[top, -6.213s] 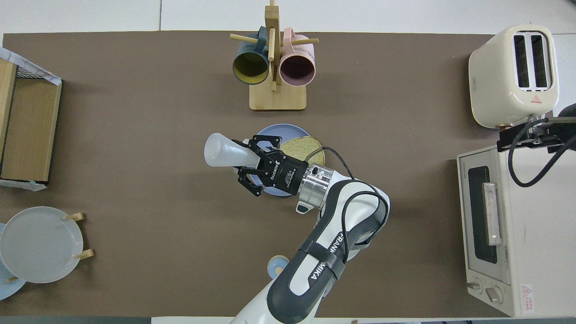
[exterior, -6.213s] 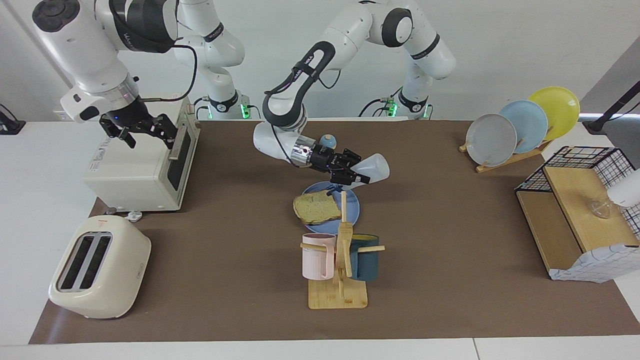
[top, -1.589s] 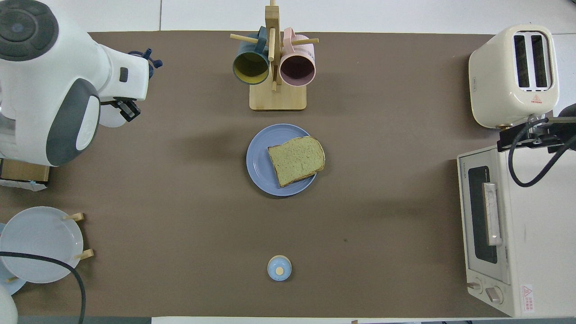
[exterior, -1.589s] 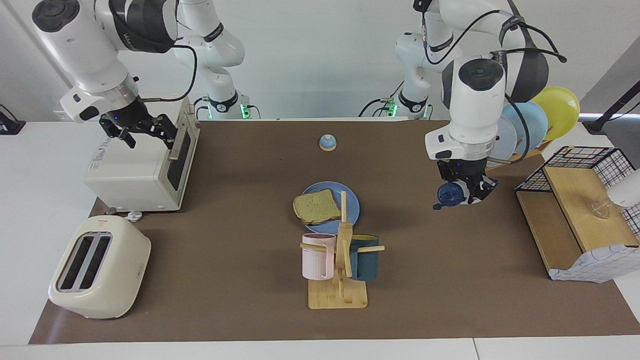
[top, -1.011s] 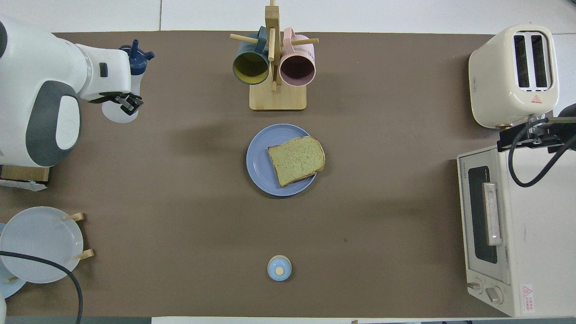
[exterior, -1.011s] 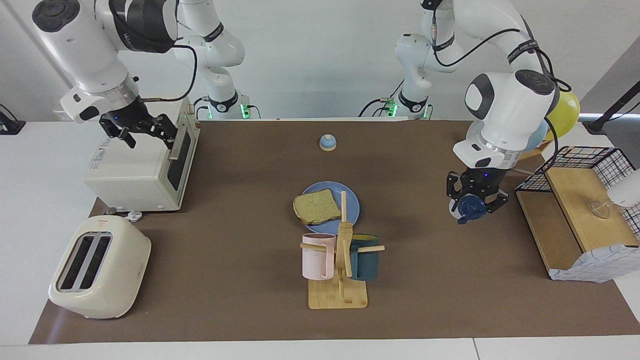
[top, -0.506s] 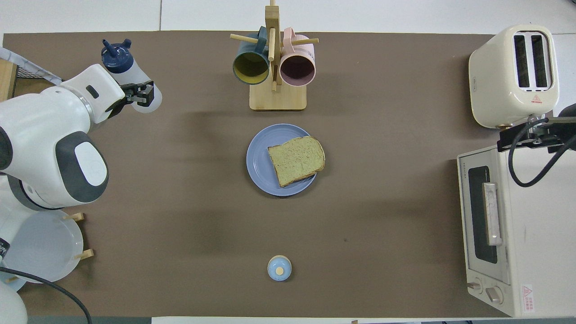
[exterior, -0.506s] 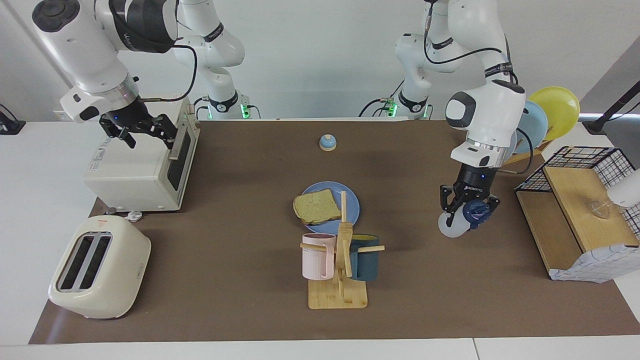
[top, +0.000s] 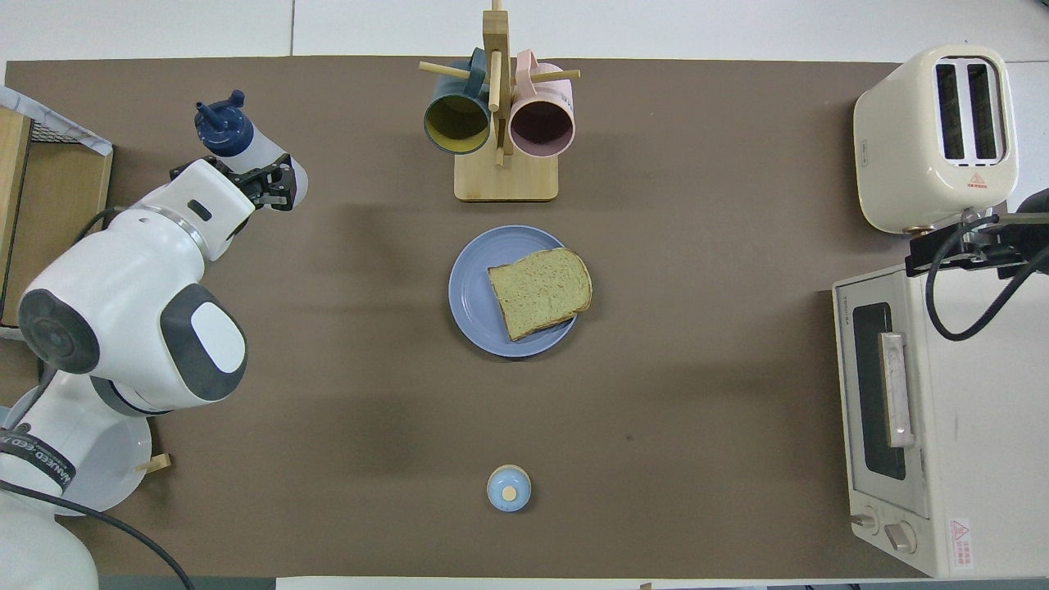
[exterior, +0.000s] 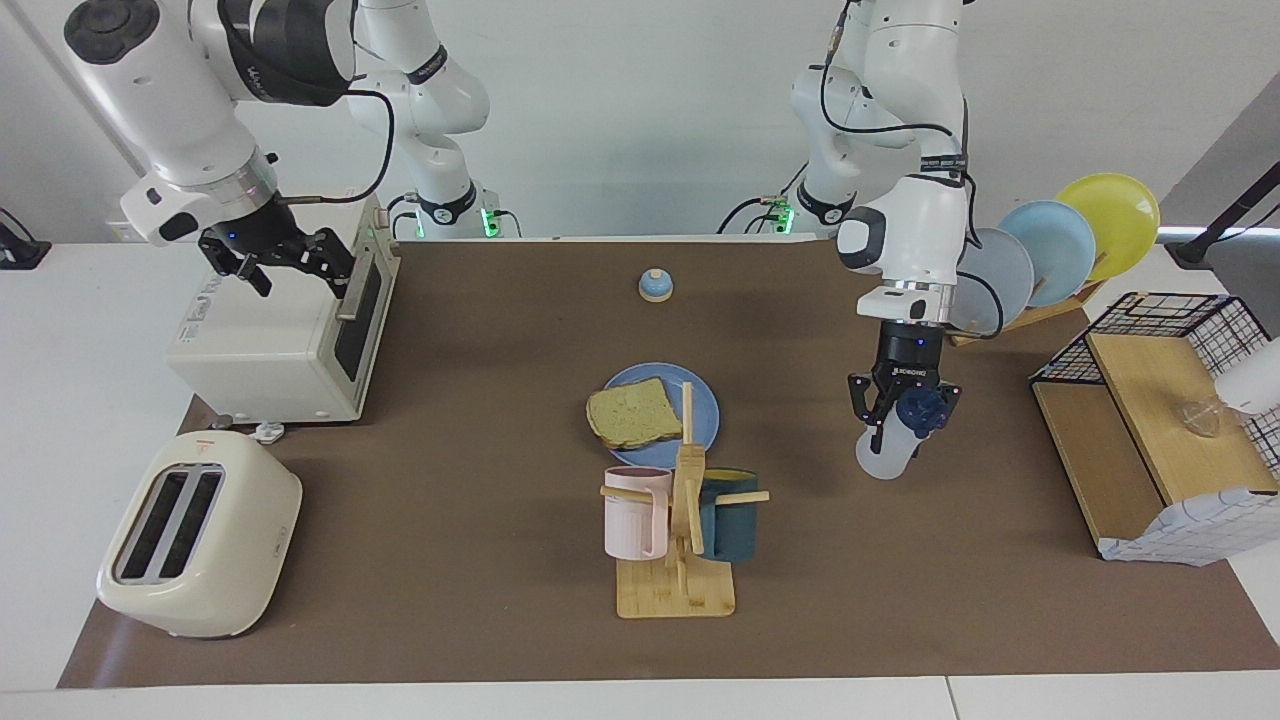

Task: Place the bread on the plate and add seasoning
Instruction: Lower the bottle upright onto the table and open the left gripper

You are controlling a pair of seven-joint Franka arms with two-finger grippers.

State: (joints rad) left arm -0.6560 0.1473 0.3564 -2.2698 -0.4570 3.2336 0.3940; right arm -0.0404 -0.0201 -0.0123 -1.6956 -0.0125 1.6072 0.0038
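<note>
My left gripper must hold the seasoning bottle (top: 246,143), tilted above the brown mat in the overhead view, and lower it about 10 cm until its base is down. Only then should it open to let go.
The bread (exterior: 632,415) lies on the blue plate (exterior: 706,404) at the middle of the mat, overlapping its rim on the right arm's side; both also show in the overhead view, bread (top: 541,291) on plate (top: 470,297). My left gripper (exterior: 900,425) is shut on the seasoning bottle (exterior: 882,455), which is tilted with its navy cap up, low over the mat between the plate and the wooden shelf. In the overhead view this gripper (top: 269,182) grips the bottle's (top: 246,143) body. My right gripper (exterior: 285,258) waits over the toaster oven's top edge.
A mug rack (exterior: 678,545) with a pink and a dark blue mug stands just farther from the robots than the plate. A small bell (exterior: 655,285) sits near the robots. Toaster oven (exterior: 270,340) and toaster (exterior: 200,535) are at the right arm's end. Plate rack (exterior: 1040,250) and wire-basket shelf (exterior: 1150,440) are at the left arm's end.
My left gripper carried the bottle from over the plate to the left arm's end, then turned it cap up and shifted it slightly back toward the plate. The right arm has not moved.
</note>
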